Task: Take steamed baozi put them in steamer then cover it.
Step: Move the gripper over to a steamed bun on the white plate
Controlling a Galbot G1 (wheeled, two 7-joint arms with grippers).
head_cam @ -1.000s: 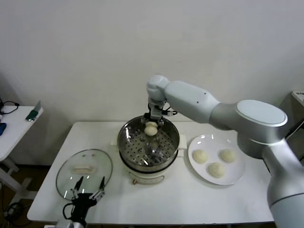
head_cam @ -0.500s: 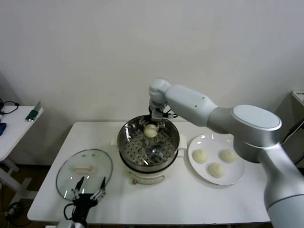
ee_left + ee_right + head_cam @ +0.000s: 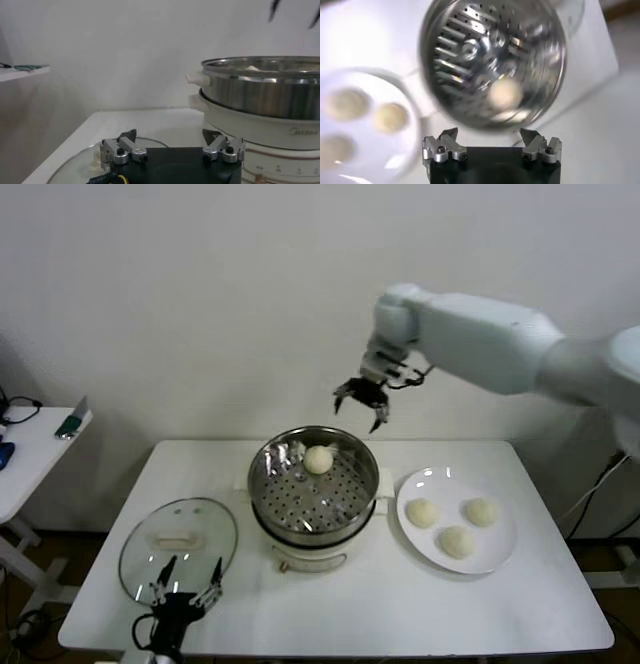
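Note:
The robot's right gripper should fill the steamer, so it needs to grab the baozi closest to the steamer by its rounded sides next.
One baozi lies at the back of the perforated tray in the steel steamer; it also shows in the right wrist view. Three baozi sit on the white plate to the steamer's right. My right gripper is open and empty, raised well above the steamer's far rim. The glass cover with its cream handle lies flat on the table to the steamer's left. My left gripper is open and empty, low at the cover's near edge.
The white table carries everything. A side table with small items stands at the far left. The wall is close behind the steamer. From the left wrist view the steamer stands ahead on its cream base.
My right gripper let go of the baozi inside the steamer, then rose up and to the right, clear of the pot. The left arm has not moved.

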